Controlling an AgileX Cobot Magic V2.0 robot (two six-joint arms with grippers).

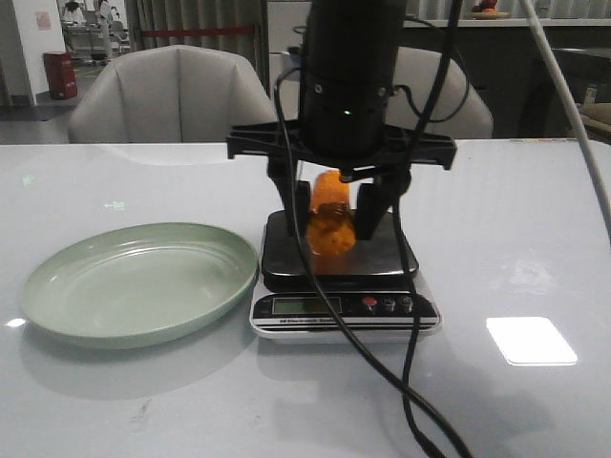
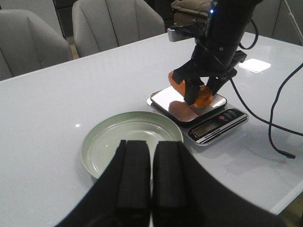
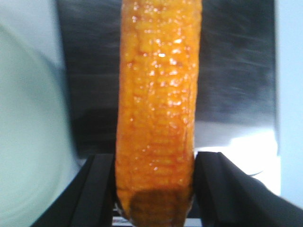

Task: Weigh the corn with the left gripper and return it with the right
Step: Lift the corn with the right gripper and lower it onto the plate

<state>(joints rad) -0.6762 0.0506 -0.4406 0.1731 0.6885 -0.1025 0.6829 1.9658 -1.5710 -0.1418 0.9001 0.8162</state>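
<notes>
The corn (image 1: 331,221) is above the scale's platform and would miss if I opened now, so my right gripper should move it to the green plate (image 1: 138,284) before letting go.
The orange-yellow corn (image 1: 331,221) is over the steel platform of the kitchen scale (image 1: 391,253). My right gripper (image 1: 332,229) comes straight down and is shut on it, one finger on each side. In the right wrist view the corn (image 3: 156,94) fills the gap between the fingers (image 3: 222,184) above the scale (image 3: 236,71). I cannot tell whether the corn touches the platform. My left gripper (image 2: 151,175) is shut and empty, held back in front of the green plate (image 2: 128,137). From there I see the right gripper (image 2: 199,97), the corn (image 2: 204,97) and the scale (image 2: 215,124).
The empty green plate (image 1: 134,281) lies left of the scale and shows in the right wrist view (image 3: 28,118). Black cables (image 1: 410,382) hang from the right arm to the table's front. Grey chairs (image 1: 172,95) stand behind the table.
</notes>
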